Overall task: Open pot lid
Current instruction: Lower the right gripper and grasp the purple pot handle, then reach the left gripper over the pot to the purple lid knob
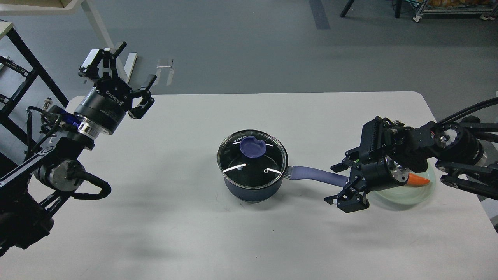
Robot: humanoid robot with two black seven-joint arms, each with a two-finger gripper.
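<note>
My left gripper grabs the lid by its narrow lavender-blue knob (252, 146) next, since the lid's steel rim (219, 161) spans wider than my open fingers.
The dark blue pot (253, 191) stands at the middle of the white table. Its lavender-blue handle (311, 174) points right. The clear glass lid (268, 159) with a steel rim sits closed on the pot, and its flat lavender-blue knob (253, 147) is toward the far side. My right gripper (337, 183) is open at the handle's far end, with one finger on each side of it; I cannot tell whether they touch. My left gripper (135, 64) is open and empty, raised over the table's far left corner, well away from the pot.
A pale green glass plate (404, 197) lies right of the handle, partly under my right wrist, with an orange carrot (419, 180) on it. A black frame (23, 58) stands off the table's left. The table edge (428, 102) curves at the far right.
</note>
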